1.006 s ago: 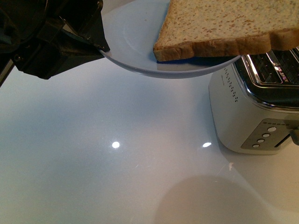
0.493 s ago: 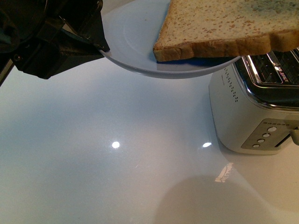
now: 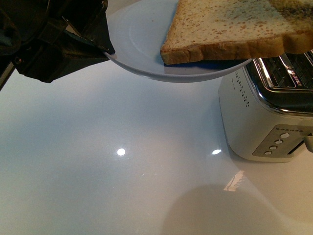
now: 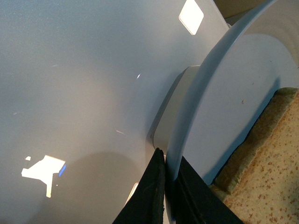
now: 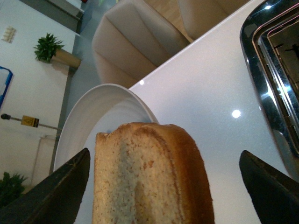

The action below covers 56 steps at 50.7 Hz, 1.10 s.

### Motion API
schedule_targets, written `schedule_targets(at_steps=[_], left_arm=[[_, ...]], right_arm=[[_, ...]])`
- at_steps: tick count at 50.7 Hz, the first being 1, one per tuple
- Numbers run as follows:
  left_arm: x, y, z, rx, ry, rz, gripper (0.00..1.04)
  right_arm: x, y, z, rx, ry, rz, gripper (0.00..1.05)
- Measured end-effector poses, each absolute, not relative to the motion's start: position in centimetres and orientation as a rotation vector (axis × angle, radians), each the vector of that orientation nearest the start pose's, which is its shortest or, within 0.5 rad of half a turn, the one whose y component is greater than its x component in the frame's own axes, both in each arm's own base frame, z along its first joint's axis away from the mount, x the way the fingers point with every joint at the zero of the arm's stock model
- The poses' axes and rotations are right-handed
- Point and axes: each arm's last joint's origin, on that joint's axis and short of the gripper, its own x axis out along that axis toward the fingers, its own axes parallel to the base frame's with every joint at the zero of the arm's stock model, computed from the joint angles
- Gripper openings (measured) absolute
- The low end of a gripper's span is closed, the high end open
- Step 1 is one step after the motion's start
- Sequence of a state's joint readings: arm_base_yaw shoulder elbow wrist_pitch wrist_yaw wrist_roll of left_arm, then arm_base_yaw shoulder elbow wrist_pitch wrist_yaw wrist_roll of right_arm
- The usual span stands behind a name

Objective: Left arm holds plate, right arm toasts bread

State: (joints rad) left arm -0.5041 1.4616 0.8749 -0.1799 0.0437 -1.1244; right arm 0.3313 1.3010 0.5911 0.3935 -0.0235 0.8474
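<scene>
My right gripper grabs the bread by its crust edge (image 3: 230, 49) next, to toast the bread in the toaster (image 3: 266, 112).
The pale plate (image 3: 142, 44) is held in the air above the white table, with my left gripper (image 3: 105, 49) shut on its rim. In the left wrist view the two black fingers (image 4: 154, 186) pinch the plate's edge (image 4: 196, 102) between them. The slice of bread (image 3: 230, 24) lies flat on the plate, its crust end overhanging the rim towards the toaster. My right gripper (image 5: 163, 156) is open, with one fingertip on each side of the bread (image 5: 145, 177) and clear gaps between. Behind the bread the plate (image 5: 93, 112) shows.
A silver toaster (image 3: 264, 112) stands on the table at the right, just under the plate's edge, with its slots (image 5: 275, 70) facing up. Beige chairs (image 5: 135, 37) stand beyond the table's far edge.
A dark shadow has spread over the bread's upper right corner in the front view. A bright reflection on the table near the toaster has shifted. Plate and left gripper stay still.
</scene>
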Motion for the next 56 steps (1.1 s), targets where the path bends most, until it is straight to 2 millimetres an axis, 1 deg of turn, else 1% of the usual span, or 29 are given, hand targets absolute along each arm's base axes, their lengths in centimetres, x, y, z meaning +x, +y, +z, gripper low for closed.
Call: schedule_targets(at_steps=[1,5,6,10,18,21,25,27,31,35,39,43,49,55,56], left_arm=[[26.0,-14.5,21.3,-0.866,0.948,-0.039,0.03],[26.0,-14.5,21.3,-0.866,0.948,-0.039,0.03],[26.0,-14.5,21.3,-0.866,0.947,-0.039,0.03],[26.0,-14.5,21.3,-0.866,0.947,-0.039,0.03],[26.0,-14.5,21.3,-0.866,0.947,-0.039,0.03],[26.0,-14.5,21.3,-0.866,0.948,-0.039,0.03],[26.0,-14.5,21.3,-0.866,0.948,-0.04,0.03],[26.0,-14.5,21.3,-0.866,0.948,-0.039,0.03],[26.0,-14.5,21.3,-0.866,0.948,-0.04,0.03],[26.0,-14.5,21.3,-0.866,0.948,-0.04,0.03],[26.0,-14.5,21.3,-0.866,0.948,-0.04,0.03],[26.0,-14.5,21.3,-0.866,0.947,-0.039,0.03],[26.0,-14.5,21.3,-0.866,0.948,-0.04,0.03],[26.0,-14.5,21.3,-0.866,0.947,-0.039,0.03],[26.0,-14.5,21.3,-0.866,0.947,-0.039,0.03]], right_arm=[[25.2,8.8,21.4,0.785,0.443,0.197,0.86],[25.1,9.0,21.3,0.798,0.45,0.203,0.72],[25.1,9.1,21.3,0.798,0.451,0.204,0.7],[25.0,9.2,21.3,0.808,0.457,0.206,0.56],[24.7,9.2,21.6,0.825,0.461,0.205,0.21],[24.5,9.1,21.9,0.828,0.453,0.209,0.13],[24.1,9.0,22.4,0.829,0.442,0.215,0.05],[23.9,8.9,22.8,0.83,0.435,0.217,0.04],[23.5,8.7,23.4,0.83,0.423,0.221,0.04],[23.2,8.3,24.6,0.795,0.383,0.196,0.04],[23.3,7.3,26.3,0.693,0.308,0.12,0.04],[23.7,6.4,27.3,0.56,0.268,0.04,0.04],[24.2,5.4,27.6,0.413,0.24,-0.034,0.04],[25.3,4.8,27.0,0.24,0.246,-0.089,0.04],[25.4,4.7,26.9,0.233,0.249,-0.09,0.04]])
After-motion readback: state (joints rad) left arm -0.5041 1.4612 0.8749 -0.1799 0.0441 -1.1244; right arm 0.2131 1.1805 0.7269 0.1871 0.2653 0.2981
